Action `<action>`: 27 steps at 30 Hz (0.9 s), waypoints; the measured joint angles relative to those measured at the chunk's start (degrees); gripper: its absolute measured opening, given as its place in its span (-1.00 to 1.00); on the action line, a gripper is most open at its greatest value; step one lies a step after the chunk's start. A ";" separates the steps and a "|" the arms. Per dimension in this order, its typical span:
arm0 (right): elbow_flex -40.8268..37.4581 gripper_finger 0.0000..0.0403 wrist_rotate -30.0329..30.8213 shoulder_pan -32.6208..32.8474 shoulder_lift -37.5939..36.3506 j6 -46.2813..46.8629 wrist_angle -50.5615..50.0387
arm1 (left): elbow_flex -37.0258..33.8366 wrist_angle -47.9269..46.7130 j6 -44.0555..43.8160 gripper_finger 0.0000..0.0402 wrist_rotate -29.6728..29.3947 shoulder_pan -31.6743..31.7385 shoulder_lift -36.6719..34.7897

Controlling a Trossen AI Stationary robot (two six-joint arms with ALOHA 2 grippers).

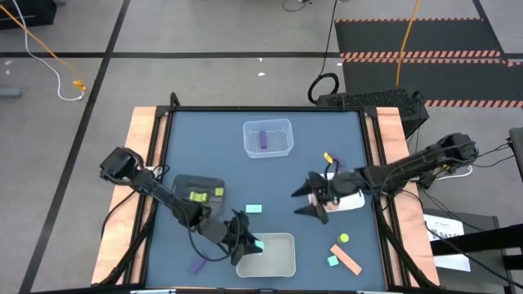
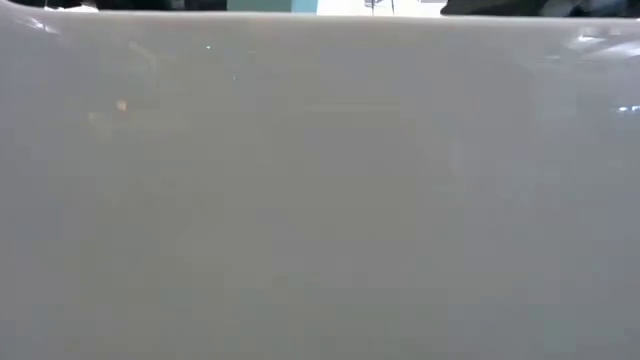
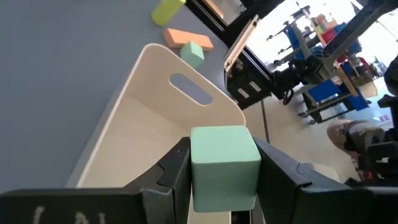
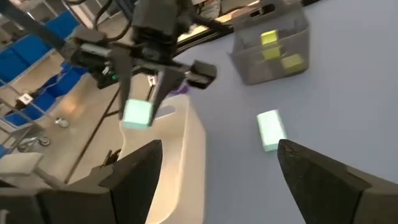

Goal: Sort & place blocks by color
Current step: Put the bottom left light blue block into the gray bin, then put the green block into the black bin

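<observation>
The teal cube [image 1: 259,244] is past the tray's rim, over the inside of the white tray [image 1: 278,260], and would lie inside, so it is time for my left gripper to release it now.
My left gripper [image 1: 248,240] is shut on a light teal cube [image 3: 224,165] and hangs over the left rim of the white tray [image 1: 278,260] near the table's near edge. In the right wrist view the cube [image 4: 138,115] hangs below the left gripper [image 4: 154,87], above that tray [image 4: 183,155]. My right gripper [image 1: 309,201] is open and holds nothing; it hovers at mid-table, right of a teal bar [image 1: 253,209] that lies flat. The black mesh tray [image 1: 198,194] holds yellow-green blocks. The clear tray [image 1: 267,137] holds a purple block. My left gripper pinches the teal cube by two opposite side faces [image 3: 198,171], one dark finger [image 3: 174,171] on each side. The fingers come from the left, pointing mostly sideways. The cube is lifted clear and sits square between them, above the white tray's inside.
An orange bar [image 1: 347,259], a small teal block [image 1: 333,261] and a yellow-green cylinder [image 1: 344,238] lie right of the white tray. A purple block [image 1: 196,266] lies left of it. A yellow piece [image 1: 328,158] sits on the right arm. The low view shows only a white wall [image 2: 320,200].
</observation>
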 joint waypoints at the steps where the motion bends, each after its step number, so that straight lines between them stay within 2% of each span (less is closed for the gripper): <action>1: 0.00 0.53 1.32 1.37 0.02 0.45 -0.05 | 0.12 -0.01 -0.04 -0.34 0.01 0.00 0.29; 4: 0.00 0.53 3.69 5.23 0.02 2.43 -0.02 | 0.33 -0.14 -0.08 -0.27 -0.01 -0.08 0.79; 9: 0.00 0.53 3.81 11.72 0.02 4.99 0.02 | 0.33 0.01 -0.27 0.20 -0.07 -0.28 0.79; 14: 0.00 0.53 3.59 16.45 0.02 8.99 1.43 | 0.33 1.46 -0.31 0.47 -0.07 -0.22 0.77; 20: 0.01 0.53 3.35 17.89 0.00 13.24 8.25 | 0.35 5.71 2.23 0.54 -0.07 -0.24 0.77; 27: 0.24 0.53 2.05 19.41 -0.25 13.28 -0.87 | 0.37 11.77 6.67 0.45 -0.26 -0.17 0.75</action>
